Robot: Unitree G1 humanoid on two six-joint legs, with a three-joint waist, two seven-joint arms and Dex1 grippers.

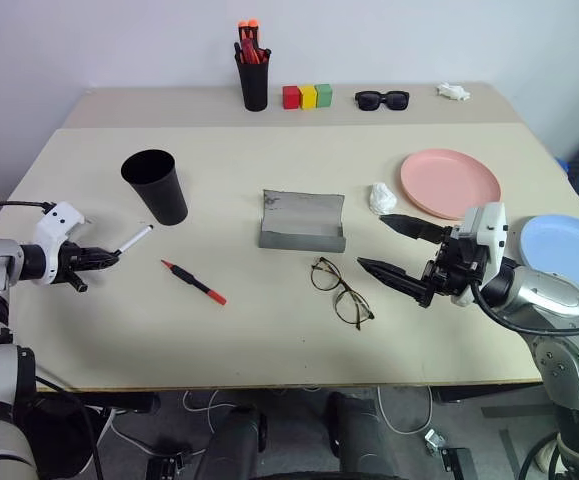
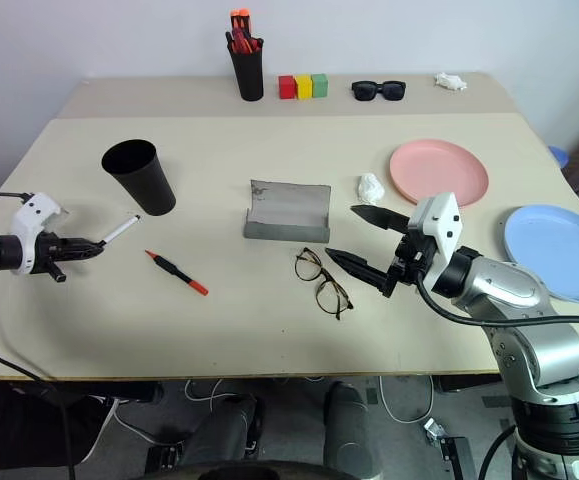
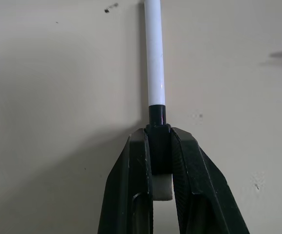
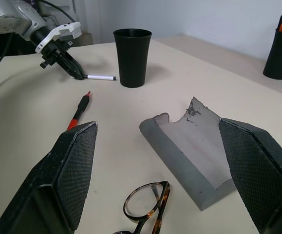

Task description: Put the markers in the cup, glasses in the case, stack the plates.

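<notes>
The white marker (image 1: 136, 239) should go about 11 cm up and about 11 cm toward the black cup (image 1: 150, 162) next in my left gripper. It points at the cup, short of its rim, and would miss if I opened now.
My left gripper (image 1: 112, 258) is shut on the black end of a white marker (image 1: 136, 239), which lies low at the table's left and points toward the cup (image 1: 156, 186). The left wrist view shows the black end (image 3: 158, 122) clamped between both fingers. A black marker with red ends (image 1: 193, 281) lies loose on the table right of it. The grey case (image 1: 303, 222) stands open at the centre, and the round-lensed glasses (image 1: 341, 292) lie just in front of it. My right gripper (image 1: 373, 241) hangs open right of the glasses, holding nothing. A pink plate (image 1: 449, 183) and a blue plate (image 1: 569, 255) lie apart at the right.
A crumpled white scrap (image 1: 381, 197) lies between the case and the pink plate. Along the back stand a black pen holder (image 1: 253, 75) with orange-tipped pens, three coloured blocks (image 1: 307, 96), black sunglasses (image 1: 382, 99) and a small white object (image 1: 454, 92).
</notes>
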